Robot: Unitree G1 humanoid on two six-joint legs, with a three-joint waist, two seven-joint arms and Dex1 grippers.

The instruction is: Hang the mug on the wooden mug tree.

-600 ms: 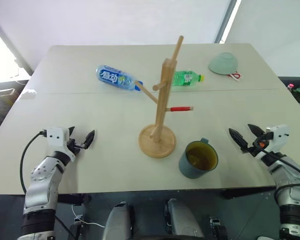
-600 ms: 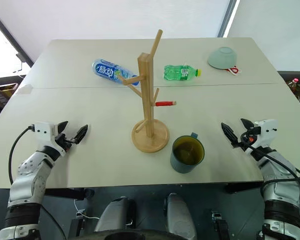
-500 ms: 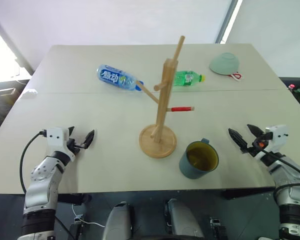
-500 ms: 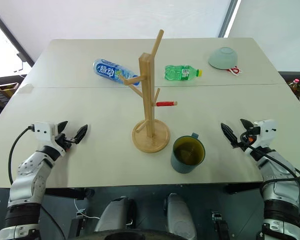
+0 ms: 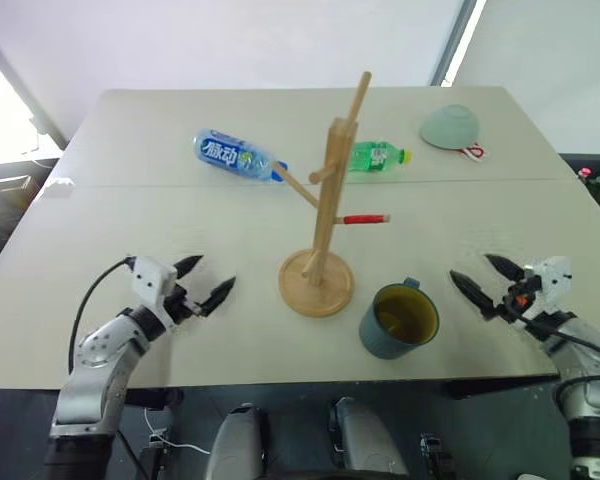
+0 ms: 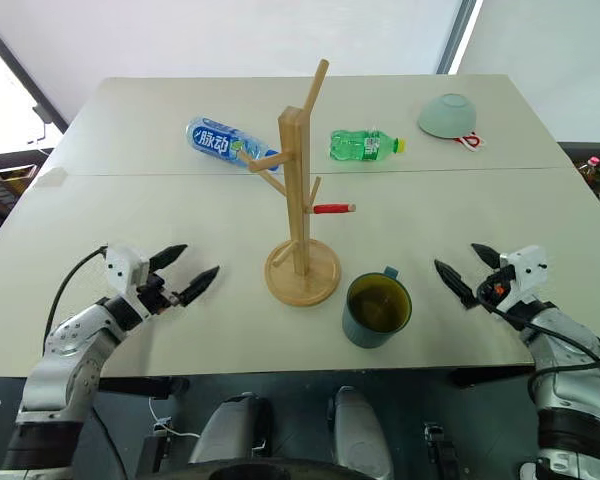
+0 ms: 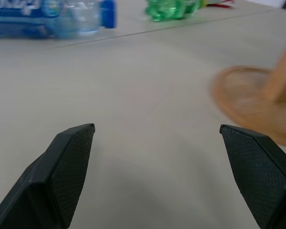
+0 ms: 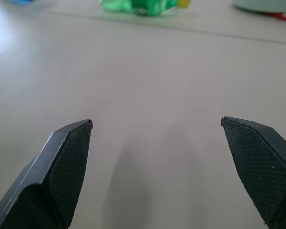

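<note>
I need to hang the mug on the wooden mug tree (image 5: pixel 325 200), so next I should grab the grey-blue mug by its handle (image 5: pixel 412 283) with my right gripper.
The slate grey-blue mug (image 5: pixel 398 320) stands upright near the table's front edge, its olive-yellow inside showing and its small handle turned away from me. Just left of it and farther back rises the wooden mug tree (image 5: pixel 325 200) on a round base (image 7: pixel 250 95), with angled pegs and one red-tipped peg (image 5: pixel 364 217). My left gripper (image 5: pixel 217 270) hovers open over the table left of the base, with nothing in it. To the right of the mug, my right gripper (image 5: pixel 470 266) is open too, pointing past it toward the back of the table, and apart from it. Both wrist views show the fingers (image 7: pixel 71 157) (image 8: pixel 66 157) spread wide over bare table.
A blue-labelled bottle (image 5: pixel 235 155) and a green bottle (image 5: pixel 375 156) lie on their sides behind the tree. A pale green bowl (image 5: pixel 448 125) sits upside down at the far right, with a small red and white item (image 5: pixel 470 152) beside it.
My left gripper has moved right, toward the tree's base, and its fingers have stayed wide open. My right gripper has shifted slightly left, toward the mug. The mug and tree stay put.
</note>
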